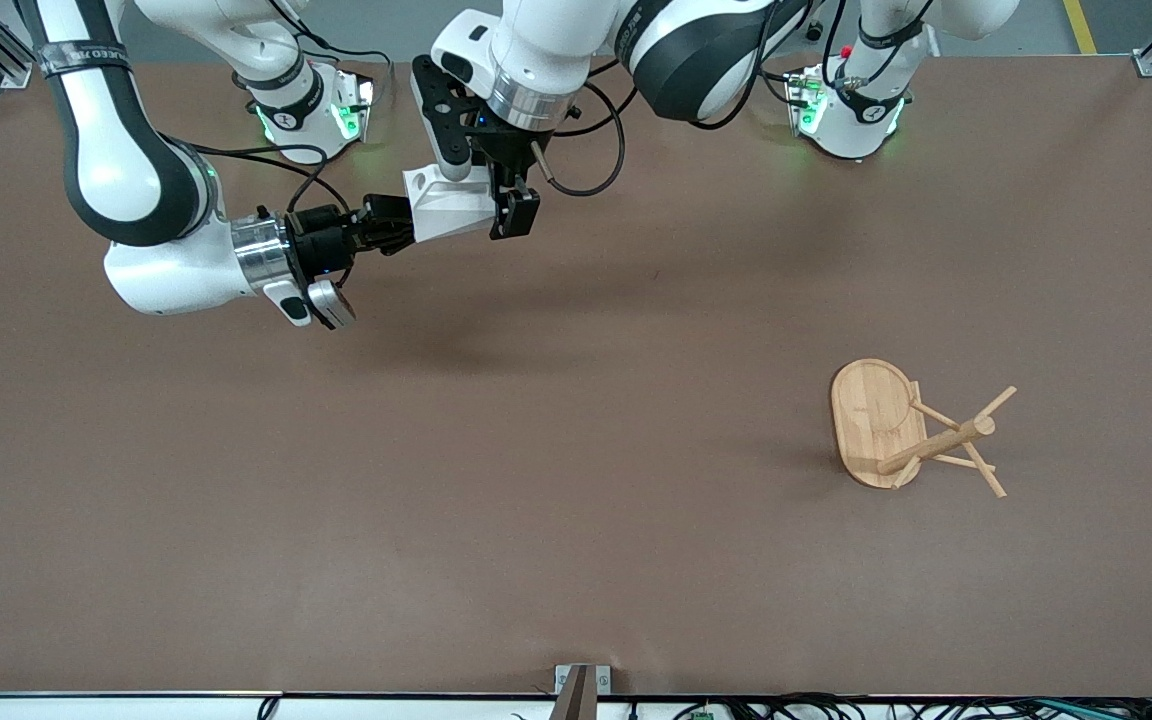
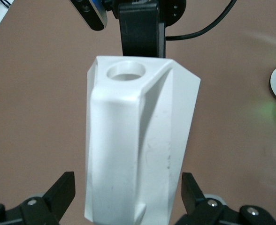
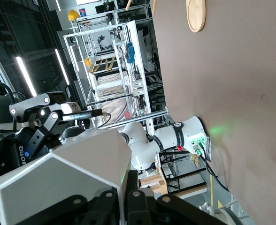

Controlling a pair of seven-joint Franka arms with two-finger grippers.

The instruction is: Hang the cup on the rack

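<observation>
The left gripper grabs the cup by its end (image 2: 126, 201) next, opposite the handle hole, so that the white faceted cup's handle hole (image 2: 126, 71) stays free for the rack.
The white faceted cup (image 1: 446, 205) is held on its side in the air over the part of the table near the right arm's base. My right gripper (image 1: 391, 225) is shut on the cup's wall at one end; in the right wrist view its fingers (image 3: 142, 201) pinch that wall (image 3: 67, 173). My left gripper (image 1: 498, 215) is open around the cup's other end. In the left wrist view the cup (image 2: 138, 140) lies between the spread fingers (image 2: 58, 192) with a gap on each side, its handle hole (image 2: 126, 70) showing. The bamboo rack (image 1: 896, 425) stands toward the left arm's end of the table.
The brown table (image 1: 576, 520) holds only the rack. The rack's oval base also shows in the right wrist view (image 3: 195, 14). The arms' bases (image 1: 836, 110) stand along the table's edge farthest from the front camera.
</observation>
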